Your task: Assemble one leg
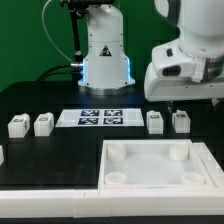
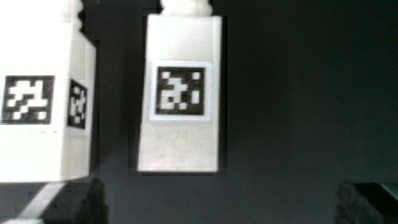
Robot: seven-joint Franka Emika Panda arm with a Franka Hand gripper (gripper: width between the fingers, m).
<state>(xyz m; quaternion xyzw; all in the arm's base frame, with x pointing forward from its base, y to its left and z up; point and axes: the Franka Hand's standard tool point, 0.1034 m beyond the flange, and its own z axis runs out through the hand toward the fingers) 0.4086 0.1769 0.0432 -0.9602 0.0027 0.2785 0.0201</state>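
My fingers are short of the tagged leg's end in the wrist view and would miss if I closed now, so my gripper needs to lower about 4 cm and move about 3 cm toward the tagged leg's near end (image 2: 178, 163) before it closes on it.
Four white legs lie flat on the black table in the exterior view: two on its left (image 1: 17, 125) (image 1: 42, 124) and two on its right (image 1: 155, 122) (image 1: 181, 121). My gripper (image 1: 186, 100) hangs just above the right pair. In the wrist view one leg (image 2: 183, 95) with a black-and-white tag lies just beyond my fingers. A second leg (image 2: 39, 100) is beside it at the picture's edge. My gripper (image 2: 217, 205) is open and empty. Its dark fingertips (image 2: 63, 203) show only at the picture's corners, apart from both legs.
The large white square tray-like piece (image 1: 115, 180) with round corner sockets lies at the table's front. The marker board (image 1: 100, 118) lies between the two pairs of legs. The robot's base (image 1: 105, 55) stands at the back.
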